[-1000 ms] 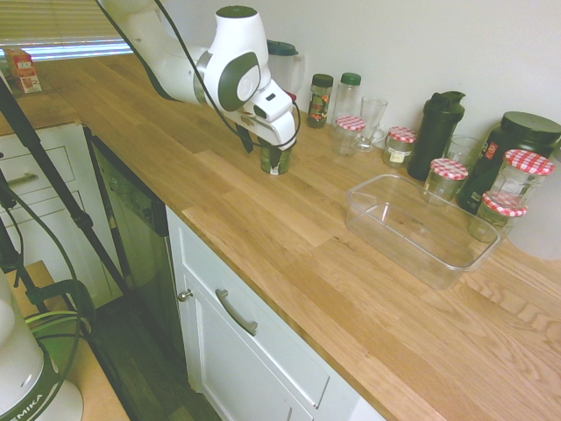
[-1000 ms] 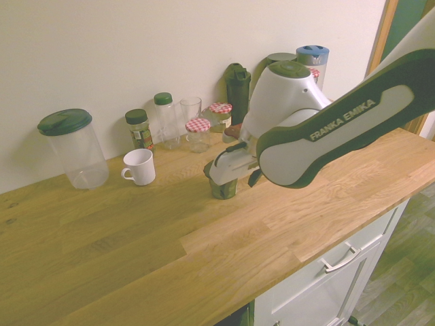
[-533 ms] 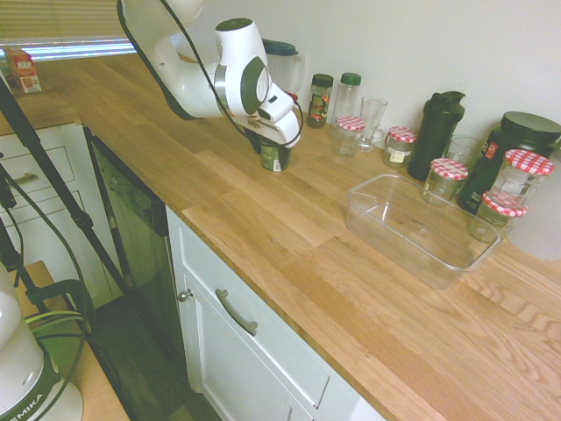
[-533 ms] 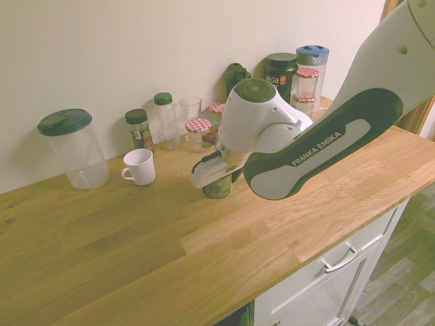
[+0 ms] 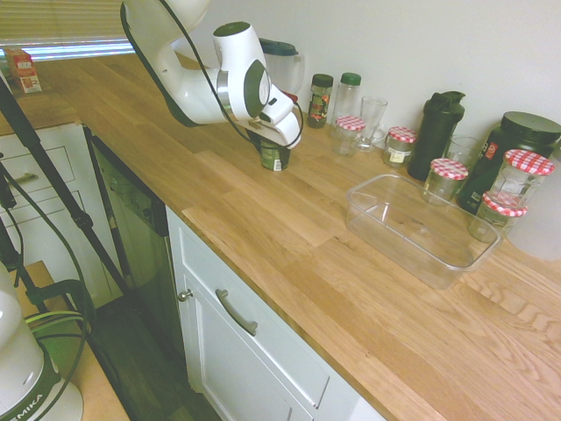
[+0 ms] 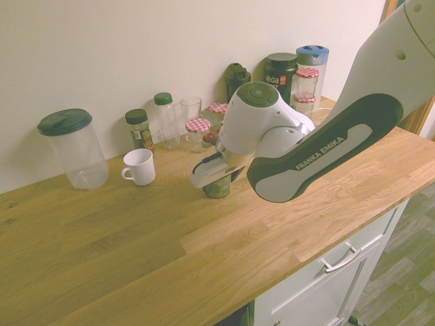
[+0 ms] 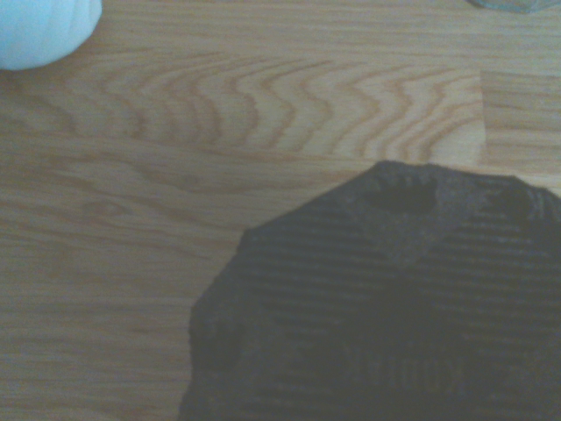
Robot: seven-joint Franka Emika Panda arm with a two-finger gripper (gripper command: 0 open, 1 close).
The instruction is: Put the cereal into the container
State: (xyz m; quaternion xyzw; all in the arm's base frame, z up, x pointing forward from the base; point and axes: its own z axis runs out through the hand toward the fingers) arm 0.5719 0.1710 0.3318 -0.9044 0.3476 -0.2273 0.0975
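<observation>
My fingers are around the dark green cup, low over the wooden counter, ready to close.
The cereal (image 5: 275, 159) is a small dark green cup with a pale label, standing upright on the wooden counter. My gripper (image 5: 273, 151) has come down over it from above, open, with a finger on either side of the cup. From the other side the cereal (image 6: 217, 187) shows just under the white hand of the gripper (image 6: 219, 182). In the wrist view the cup's dark top (image 7: 386, 298) fills the lower right, blurred. The container (image 5: 421, 230), a clear shallow tub, lies empty further right along the counter. In the second exterior view the arm hides it.
A white mug (image 6: 139, 166) and a clear jug with a green lid (image 6: 73, 148) stand near the wall. Two green-capped bottles (image 5: 320, 99), a glass (image 5: 372, 118), red-checked jars (image 5: 350, 133) and a black shaker (image 5: 438, 132) line the wall behind cup and tub.
The arm has sunk and leaned in, bringing the gripper down around the cereal cup. The cup has stayed in place and the fingers have stayed open.
</observation>
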